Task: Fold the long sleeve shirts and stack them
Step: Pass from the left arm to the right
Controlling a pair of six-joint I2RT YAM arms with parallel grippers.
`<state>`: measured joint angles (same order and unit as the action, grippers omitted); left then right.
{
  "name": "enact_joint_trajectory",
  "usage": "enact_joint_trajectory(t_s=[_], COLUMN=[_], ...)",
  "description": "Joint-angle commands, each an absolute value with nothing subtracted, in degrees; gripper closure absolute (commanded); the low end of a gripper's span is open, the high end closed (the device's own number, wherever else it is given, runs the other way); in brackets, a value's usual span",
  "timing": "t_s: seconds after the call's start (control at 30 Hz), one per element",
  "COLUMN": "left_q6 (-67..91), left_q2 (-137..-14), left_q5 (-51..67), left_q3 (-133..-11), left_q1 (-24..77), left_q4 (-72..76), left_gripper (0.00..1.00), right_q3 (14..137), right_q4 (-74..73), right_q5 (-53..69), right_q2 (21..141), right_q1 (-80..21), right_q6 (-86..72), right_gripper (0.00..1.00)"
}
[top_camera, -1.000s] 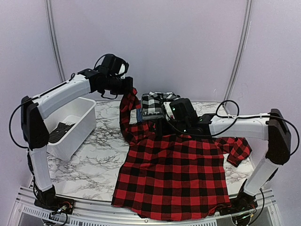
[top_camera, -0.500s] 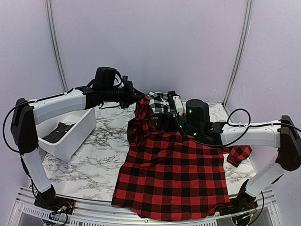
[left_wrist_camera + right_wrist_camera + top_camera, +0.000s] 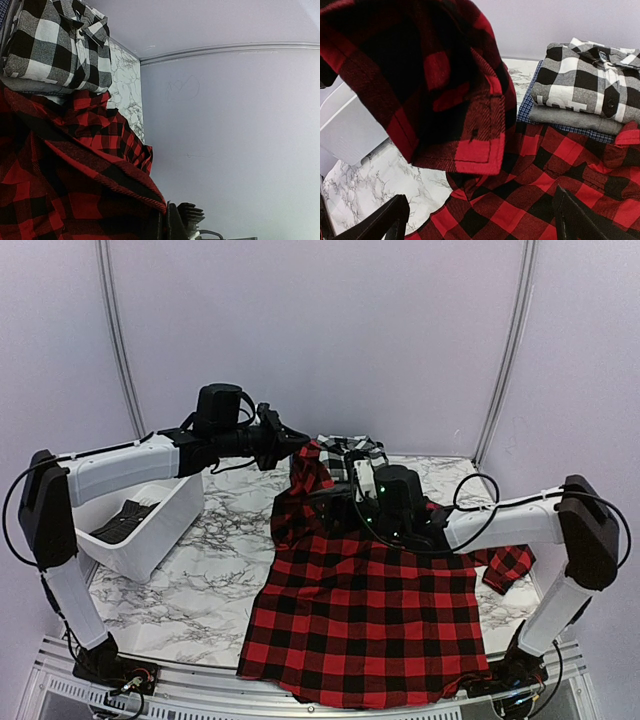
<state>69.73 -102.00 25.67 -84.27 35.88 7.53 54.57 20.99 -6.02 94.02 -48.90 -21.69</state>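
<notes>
My right gripper grabs the red-and-black check shirt's raised sleeve by its hanging cuff point(image 3: 319, 479) point(image 3: 470, 145) next, to free my left gripper to fold the shirt's side inward.
The red-and-black check shirt point(image 3: 370, 610) lies spread open on the table. My left gripper point(image 3: 290, 443) is shut on its left sleeve point(image 3: 305, 475) and holds it up above the shirt's far left shoulder; in the left wrist view the red cloth point(image 3: 75, 185) is pinched at the gripper point(image 3: 167, 225). My right gripper point(image 3: 336, 498) is open and empty, low over the collar area. In the right wrist view its fingers point(image 3: 395, 215) stand wide apart, with the hanging cuff point(image 3: 470, 145) just ahead. A folded stack stands at the back: black-and-white plaid point(image 3: 590, 80) on grey point(image 3: 575, 120) on blue check point(image 3: 529, 107).
A white plastic tub point(image 3: 165, 515) with dark cloth inside stands at the left on the marble table point(image 3: 200, 590). The shirt's right sleeve point(image 3: 510, 565) lies folded near the right arm. The shirt's hem hangs over the near table edge.
My left gripper has carried the sleeve to the right and lower, toward the shirt's middle. My right gripper swung right, then came back left near the collar.
</notes>
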Motion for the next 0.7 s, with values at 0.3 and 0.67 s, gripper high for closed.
enact_joint_trajectory(t_s=[0.3, 0.67], left_q6=[69.71, 69.0], left_q2=[-98.68, -99.55], left_q5=[26.81, 26.53], left_q3=[-82.26, -81.21], left_q1=[35.68, 35.6], left_q4=[10.65, 10.55], left_gripper=[1.0, 1.0], right_q3=[63.44, 67.32], right_q4=[34.38, 30.23], right_q5=[-3.39, -10.95], right_q2=[104.63, 103.02], right_q1=[-48.87, -48.85], right_q6=[-26.27, -24.69], right_gripper=[0.08, 0.19])
